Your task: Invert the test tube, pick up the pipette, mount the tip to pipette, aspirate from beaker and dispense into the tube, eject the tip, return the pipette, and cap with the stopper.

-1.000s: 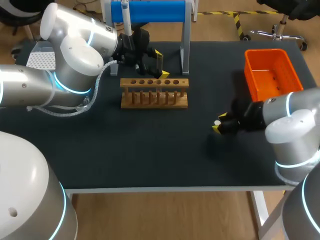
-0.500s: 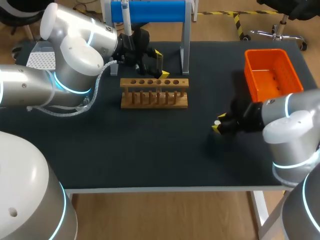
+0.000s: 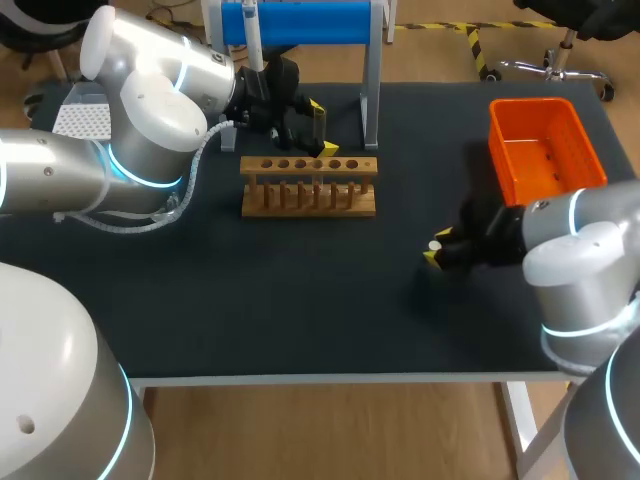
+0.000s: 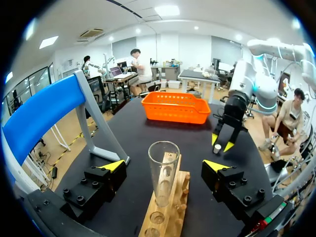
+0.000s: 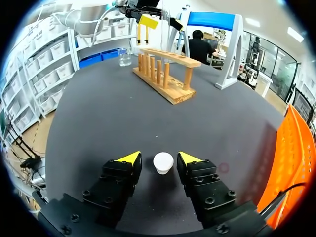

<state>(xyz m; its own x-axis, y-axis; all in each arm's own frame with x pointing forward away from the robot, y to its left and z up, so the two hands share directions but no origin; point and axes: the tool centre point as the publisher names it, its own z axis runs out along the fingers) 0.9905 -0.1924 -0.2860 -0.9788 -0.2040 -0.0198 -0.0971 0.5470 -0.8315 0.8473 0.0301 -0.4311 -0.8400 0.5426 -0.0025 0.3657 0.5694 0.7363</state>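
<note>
Next, my right gripper takes hold of the small white stopper by its wide top (image 3: 435,245) (image 5: 163,159) to plug the test tube. The stopper's narrow lower end stays free.
A clear test tube (image 4: 164,173) stands upright, mouth up, in the wooden rack (image 3: 309,186). My left gripper (image 4: 164,166) is open around the tube's upper part, and neither yellow tip touches the glass. A small white stopper (image 5: 163,162) lies on the black mat. My right gripper (image 5: 160,158) is low over the stopper with a finger on each side and a thin gap at both, so it is open. In the head view the stopper (image 3: 436,245) shows at the right gripper's (image 3: 434,254) tips. The pipette (image 3: 253,35) hangs on the blue stand (image 3: 300,22).
An orange basket (image 3: 545,150) stands at the back right, close behind my right arm. A glass beaker (image 5: 124,58) sits beyond the rack's far end. A white tip box (image 3: 82,120) lies at the far left. The stand's grey leg (image 3: 370,95) is just behind the rack.
The right gripper's fingers have drawn in a little around the stopper. The left arm and the tube have not moved.
</note>
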